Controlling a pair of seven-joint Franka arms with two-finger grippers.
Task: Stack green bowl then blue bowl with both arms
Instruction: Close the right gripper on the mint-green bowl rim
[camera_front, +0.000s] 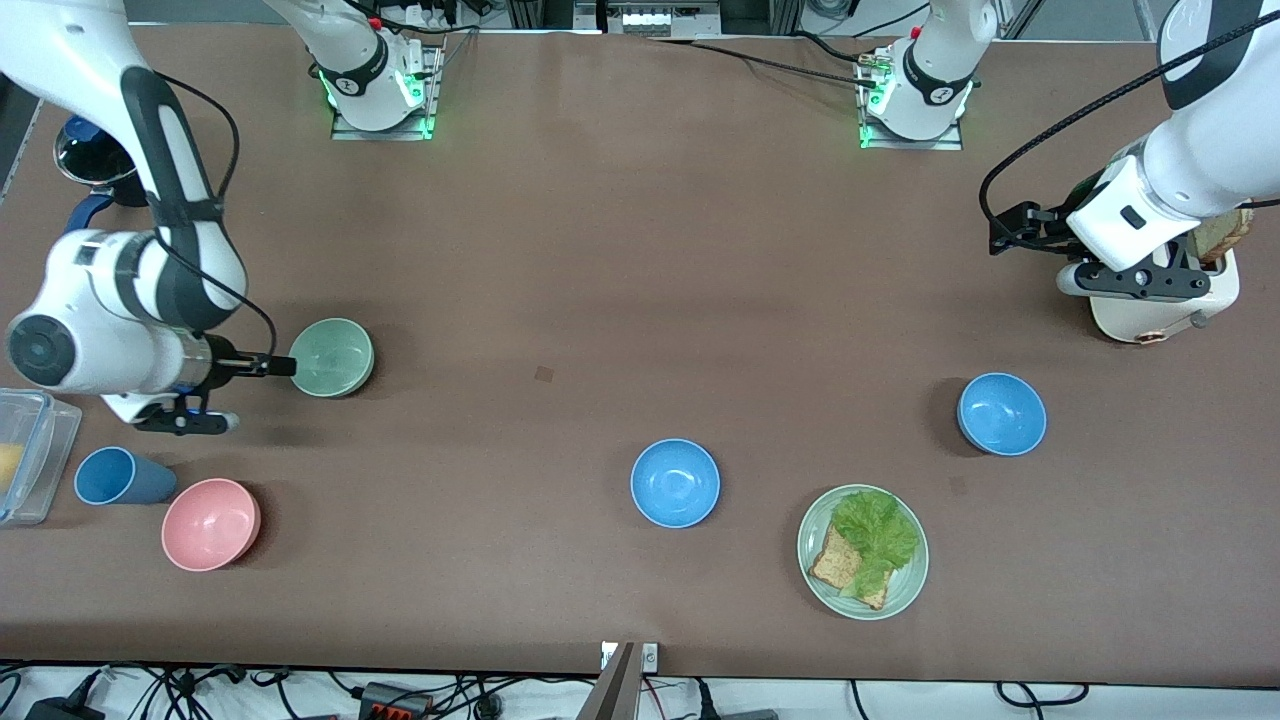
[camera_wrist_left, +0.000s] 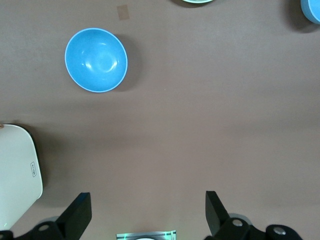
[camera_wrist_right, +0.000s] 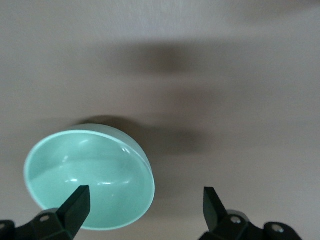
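The green bowl starts the stack, so the bowl needs to be grabbed next with my right gripper by its rim (camera_front: 300, 348) (camera_wrist_right: 149, 169).
The pale green bowl (camera_front: 333, 357) (camera_wrist_right: 89, 177) sits upright on the brown table toward the right arm's end. My right gripper (camera_front: 190, 421) (camera_wrist_right: 145, 205) hangs open just beside and above it, with one fingertip (camera_wrist_right: 77, 202) over the bowl's rim and the other over bare table. One blue bowl (camera_front: 1001, 413) (camera_wrist_left: 96, 60) stands toward the left arm's end. A second blue bowl (camera_front: 675, 483) (camera_wrist_left: 312, 10) lies mid-table, nearer the front camera. My left gripper (camera_front: 1140, 283) (camera_wrist_left: 148, 207) is open and empty, up over the table by the toaster.
A white toaster (camera_front: 1165, 315) (camera_wrist_left: 17, 175) stands under the left arm. A green plate (camera_front: 905, 590) carries lettuce and toast. A pink bowl (camera_front: 211, 524), a blue cup (camera_front: 120, 477) and a clear container (camera_front: 30, 455) crowd the right arm's end.
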